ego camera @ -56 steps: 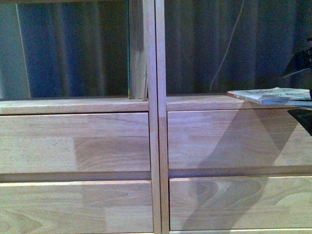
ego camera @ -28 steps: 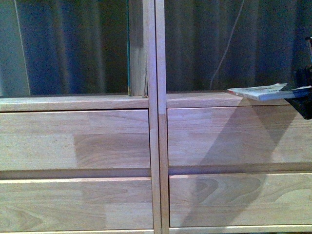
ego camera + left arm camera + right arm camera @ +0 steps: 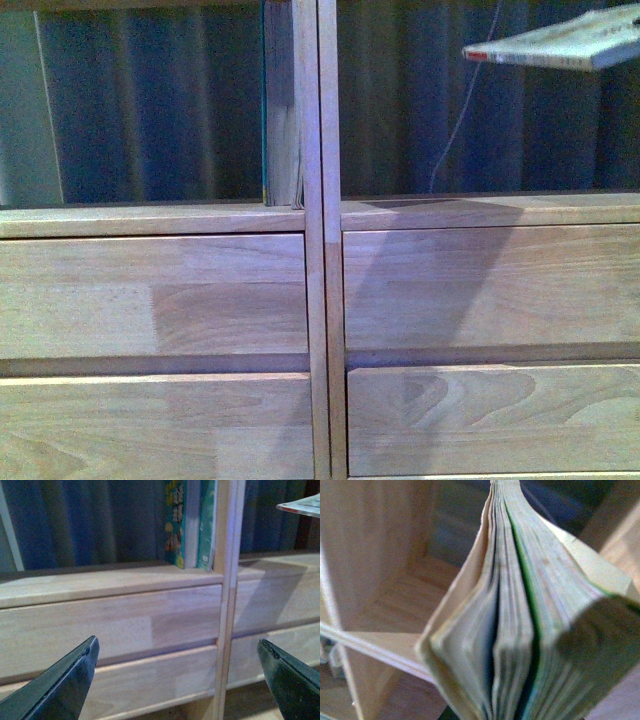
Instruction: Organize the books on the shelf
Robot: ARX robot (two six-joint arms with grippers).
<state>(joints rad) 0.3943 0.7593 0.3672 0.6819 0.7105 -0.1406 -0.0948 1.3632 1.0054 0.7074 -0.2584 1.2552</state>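
Observation:
Next, my left gripper grabs the cream-white book by its spine [image 3: 530, 57] to stand it upright on the shelf.
My right gripper [image 3: 520, 685] is shut on the books [image 3: 520, 605], a small stack seen page-edge on that fills the right wrist view. In the front view these books [image 3: 560, 45] hang nearly flat, high in the right column's open bay of the light-wood shelf [image 3: 320, 300]; the gripper itself is out of that frame. The left wrist view shows their corner [image 3: 302, 505] too. My left gripper [image 3: 177, 680] is open, its dark fingers [image 3: 65, 680] wide apart before the drawer panels, holding nothing.
Teal-covered standing books [image 3: 175, 525] lean against the centre divider [image 3: 318, 120] in the left bay, their thin edge showing as the standing books [image 3: 282, 120]. A dark curtain [image 3: 150, 110] hangs behind the open back. The right bay's board [image 3: 490, 205] is bare.
The held books rose from just above the right bay's board to high in that bay. The dark right gripper left the front view's right edge.

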